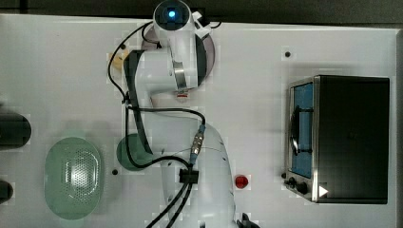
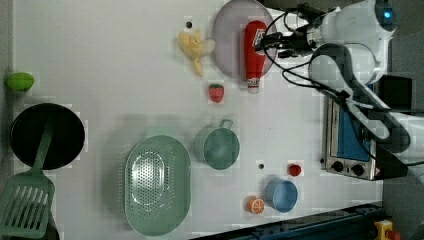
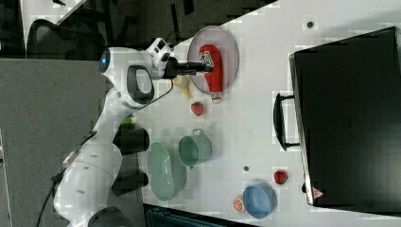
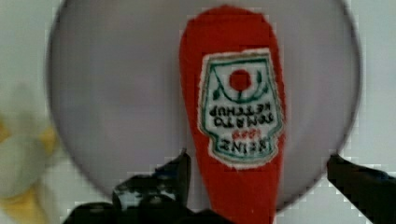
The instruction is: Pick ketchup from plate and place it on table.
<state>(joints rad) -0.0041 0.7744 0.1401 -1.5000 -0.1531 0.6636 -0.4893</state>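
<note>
The ketchup bottle needs to go from the plate to the table, so my gripper will grab it by its labelled middle [image 2: 257,41] [image 4: 241,108] next.
The ketchup [image 2: 255,50] is a red squeeze bottle with a white label, lying flat on the pale mauve plate [image 2: 230,35] with its white cap poking past the rim over the white table [image 2: 100,60]. My gripper [image 2: 265,42] hovers just above the bottle's labelled middle and is open. In the wrist view the ketchup [image 4: 233,116] lies on the plate [image 4: 116,93] between the dark fingertips [image 4: 180,170] of the gripper [image 4: 258,161], which touch nothing. In the right view the gripper [image 3: 205,67] hangs over the ketchup [image 3: 215,71] on the plate [image 3: 229,47].
A banana [image 2: 196,46] lies against the plate's rim and a strawberry [image 2: 216,93] sits close by. Farther off stand a green cup [image 2: 217,147], a perforated colander [image 2: 157,185], a blue bowl [image 2: 281,195], a red ball [image 1: 241,181] and a toaster oven [image 1: 342,137].
</note>
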